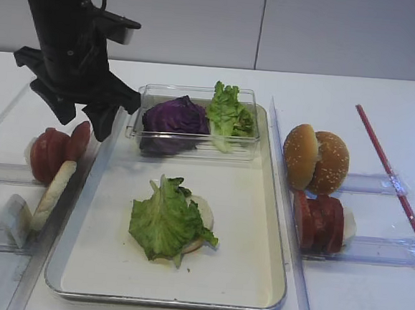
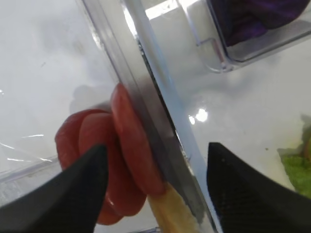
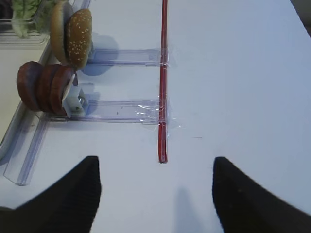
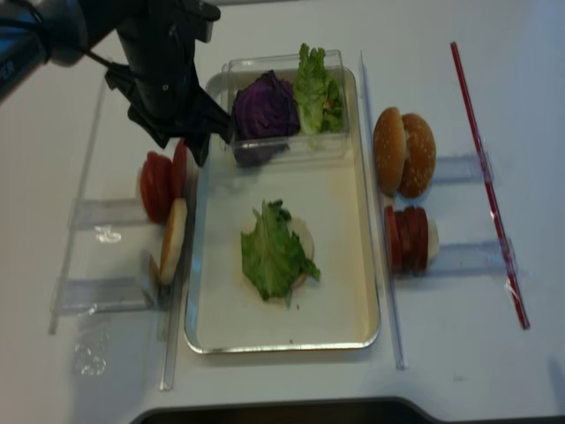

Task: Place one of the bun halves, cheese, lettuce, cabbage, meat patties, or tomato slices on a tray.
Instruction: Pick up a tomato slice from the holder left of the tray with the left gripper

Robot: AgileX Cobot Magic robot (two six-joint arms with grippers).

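My left gripper's fingers are above the outer tomato slice (image 2: 133,136) beside the tray rim (image 2: 160,126) in the left wrist view. It isn't time to close on the slice yet: my left gripper should first go lower.
My left gripper (image 1: 85,117) hangs open just above the tomato slices (image 1: 53,154), which stand on edge in a clear rack left of the tray (image 1: 247,201). In the left wrist view its jaws (image 2: 155,145) straddle the outermost tomato slice (image 2: 129,141) and the tray rim (image 2: 160,126), without touching either. A pale bun half (image 1: 53,193) leans below the tomatoes. On the tray lies a bun half (image 1: 204,216) under a lettuce leaf (image 1: 163,220). My right gripper (image 3: 155,160) is open over bare table, empty.
A clear box at the tray's far end holds the purple cabbage (image 1: 174,120) and more lettuce (image 1: 229,113). Right of the tray, bun halves (image 1: 315,158) and meat patties (image 1: 318,223) stand in clear racks. A red stick (image 1: 389,173) lies taped at the right.
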